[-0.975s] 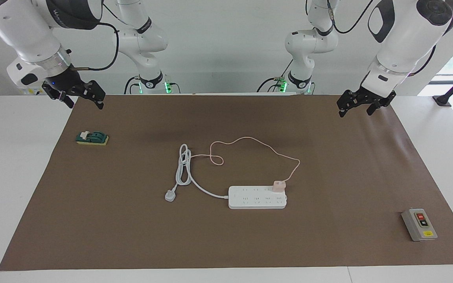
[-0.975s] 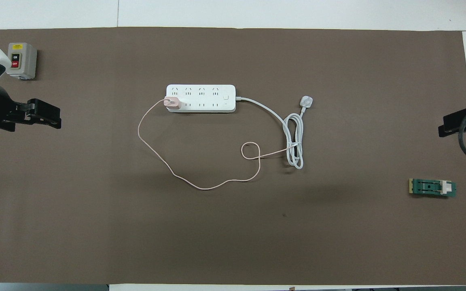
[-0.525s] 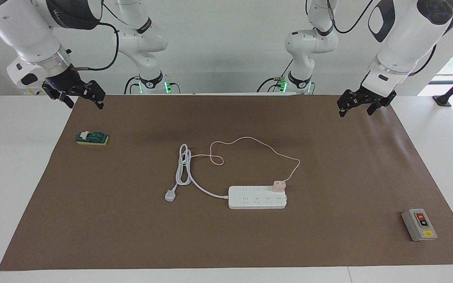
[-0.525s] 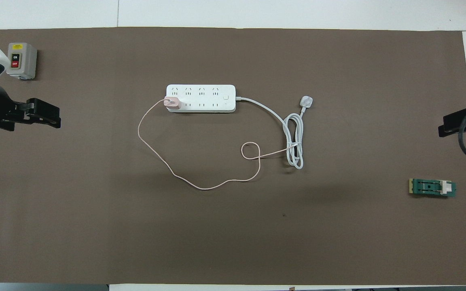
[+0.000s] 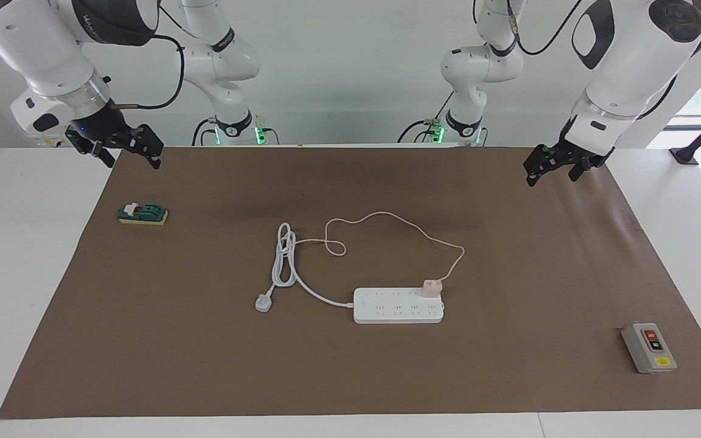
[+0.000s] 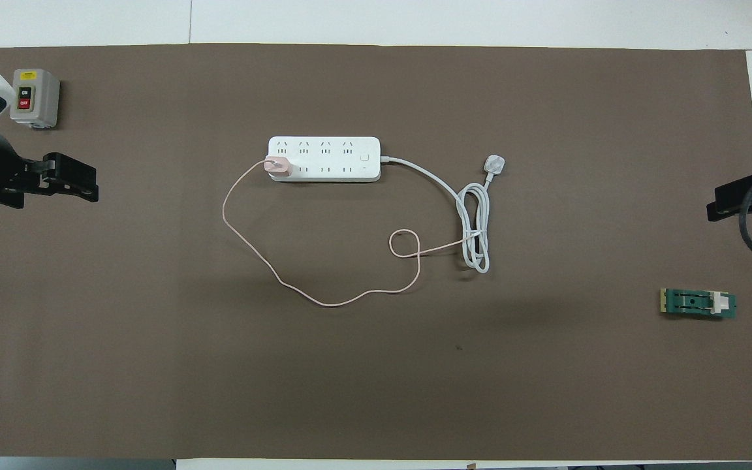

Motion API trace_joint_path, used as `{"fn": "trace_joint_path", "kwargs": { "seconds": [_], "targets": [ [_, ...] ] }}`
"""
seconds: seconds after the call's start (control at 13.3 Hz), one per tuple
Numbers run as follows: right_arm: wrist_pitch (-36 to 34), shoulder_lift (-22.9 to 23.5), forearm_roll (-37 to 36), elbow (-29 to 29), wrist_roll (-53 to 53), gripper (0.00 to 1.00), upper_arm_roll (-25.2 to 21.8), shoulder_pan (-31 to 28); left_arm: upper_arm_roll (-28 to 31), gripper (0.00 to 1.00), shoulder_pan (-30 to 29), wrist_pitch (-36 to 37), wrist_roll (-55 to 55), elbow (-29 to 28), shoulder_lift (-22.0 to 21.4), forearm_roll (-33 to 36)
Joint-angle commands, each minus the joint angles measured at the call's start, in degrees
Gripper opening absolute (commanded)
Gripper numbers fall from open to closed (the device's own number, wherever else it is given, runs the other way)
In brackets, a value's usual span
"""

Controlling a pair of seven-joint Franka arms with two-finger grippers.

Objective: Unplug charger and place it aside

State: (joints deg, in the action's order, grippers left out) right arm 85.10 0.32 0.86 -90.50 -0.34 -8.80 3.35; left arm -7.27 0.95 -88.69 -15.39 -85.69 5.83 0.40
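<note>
The charger needs to be unplugged from the white power strip (image 6: 324, 158), so my left gripper will next grab it by its pale pink body (image 6: 277, 166).
The charger (image 5: 431, 288) (image 6: 278, 166), a small pale pink cube, is plugged into the end socket of the white power strip (image 5: 398, 305) (image 6: 324, 158) on the side toward the left arm. Its thin pink cable (image 5: 387, 215) (image 6: 324, 303) loops over the mat on the robots' side of the strip. My left gripper (image 5: 550, 173) (image 6: 79, 185) hangs open and empty over the mat's edge at the left arm's end. At the right arm's end my right gripper (image 5: 122, 152) (image 6: 715, 205) waits, raised, open and empty. Both are well apart from the charger.
The strip's thick white cord coils beside it and ends in a three-pin plug (image 5: 263, 302) (image 6: 494, 163). A green switch block (image 5: 142, 213) (image 6: 698, 303) lies near the right gripper. A grey push-button box (image 5: 648, 348) (image 6: 34, 98) sits at the left arm's end, farther from the robots.
The left gripper has shifted slightly over the mat's edge, a little away from the robots. The right arm, charger and cable have not moved.
</note>
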Motion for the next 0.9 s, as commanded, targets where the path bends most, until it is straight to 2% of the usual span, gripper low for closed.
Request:
{"fn": "trace_joint_path", "kwargs": {
  "seconds": [0.0,0.3,0.38,0.6,0.82],
  "targets": [
    [2.5,-0.5,0.11,0.06,-0.8,1.0,0.19,0.08,0.15,1.0,3.26,0.89,-11.11,6.92,6.02,0.39],
    [4.89,-0.41,0.19,-0.12,-0.11,1.0,0.45,0.25,0.15,1.0,6.42,-1.04,-31.65,10.1,11.11,-1.46],
    [6.29,0.02,0.11,-0.03,3.03,1.0,0.54,0.78,0.15,1.0,7.22,-2.61,-36.15,10.36,12.35,-1.46],
    [7.62,1.51,0.54,-1.0,21.64,1.0,0.8,4.82,0.41,1.0,9.33,-8.76,-52.41,10.37,15.69,-1.2],
    [8.06,6.34,9.74,-0.82,31.94,1.0,0.63,5.26,0.68,1.0,11.26,-11.94,-62.53,10.37,18.24,-0.85]
  ]
}}
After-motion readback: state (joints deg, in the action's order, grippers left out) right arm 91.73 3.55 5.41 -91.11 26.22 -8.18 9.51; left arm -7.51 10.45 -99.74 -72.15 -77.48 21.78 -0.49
